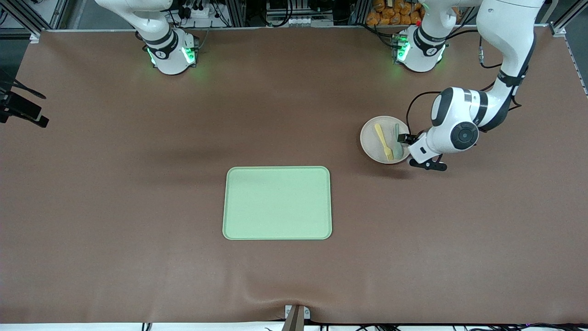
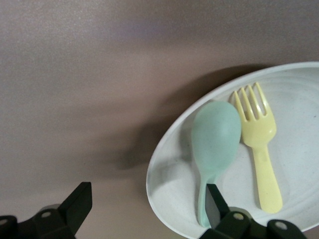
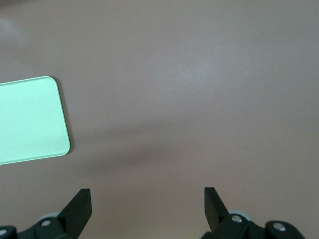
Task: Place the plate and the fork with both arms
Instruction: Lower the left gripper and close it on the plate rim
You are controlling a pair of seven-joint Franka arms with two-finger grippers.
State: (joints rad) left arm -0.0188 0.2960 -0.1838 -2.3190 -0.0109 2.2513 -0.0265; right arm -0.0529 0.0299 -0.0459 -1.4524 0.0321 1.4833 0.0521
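Note:
My left gripper is to grab the plate by its rim next, so that it can set the plate with its fork on the light-green tray.
The pale plate lies on the table toward the left arm's end. On it are the yellow fork and a grey-green spoon, side by side. My left gripper is low at the plate's rim, on the side toward the left arm's end, and open. In the left wrist view the gripper straddles the rim of the plate. One finger is inside by the handle of the spoon, the other is over bare table. The fork lies beside the spoon. My right gripper is open and empty, over bare table.
A rectangular light-green tray lies at the table's middle, nearer to the front camera than the plate; its corner shows in the right wrist view. The right arm rises from its base out of the front view.

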